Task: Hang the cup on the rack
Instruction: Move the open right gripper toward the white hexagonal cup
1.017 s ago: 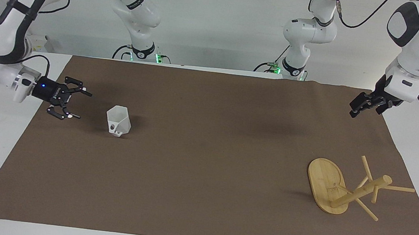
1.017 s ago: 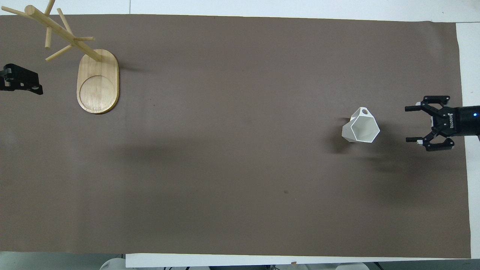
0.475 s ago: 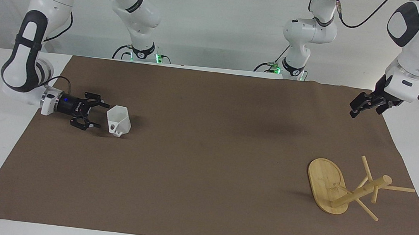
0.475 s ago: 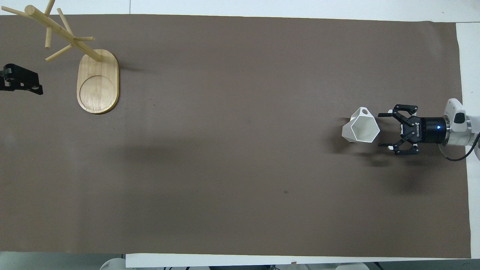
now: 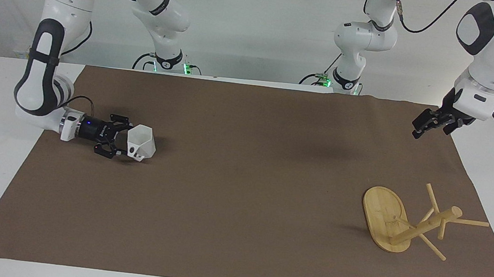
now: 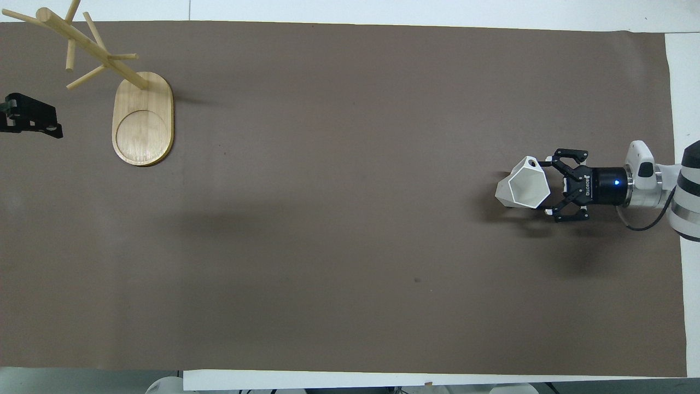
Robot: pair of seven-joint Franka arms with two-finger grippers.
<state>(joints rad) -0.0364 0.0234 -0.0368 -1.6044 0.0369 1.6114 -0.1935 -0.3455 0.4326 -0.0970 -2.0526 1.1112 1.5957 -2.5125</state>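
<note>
The cup should be held by its faceted side [image 6: 542,177] in my right gripper, so the white cup's handle [image 6: 529,161] stays free to hang on the rack.
The white faceted cup [image 5: 143,140] [image 6: 523,184] sits on the brown mat toward the right arm's end, its handle on the side farther from the robots. My right gripper [image 5: 126,138] [image 6: 547,186] lies low and level, open, with its fingertips reaching either side of the cup's wall. The bamboo rack [image 5: 383,213] [image 6: 142,117] stands upright toward the left arm's end, its pegs bare. My left gripper [image 5: 423,126] [image 6: 30,116] waits in the air over the mat's edge at that end.
The brown mat [image 5: 246,193] covers most of the white table. Between the cup and the rack lies only bare mat.
My right gripper has swept in low from the mat's edge to the cup and its fingertips now flank it. The cup has shifted slightly. The left arm has not moved.
</note>
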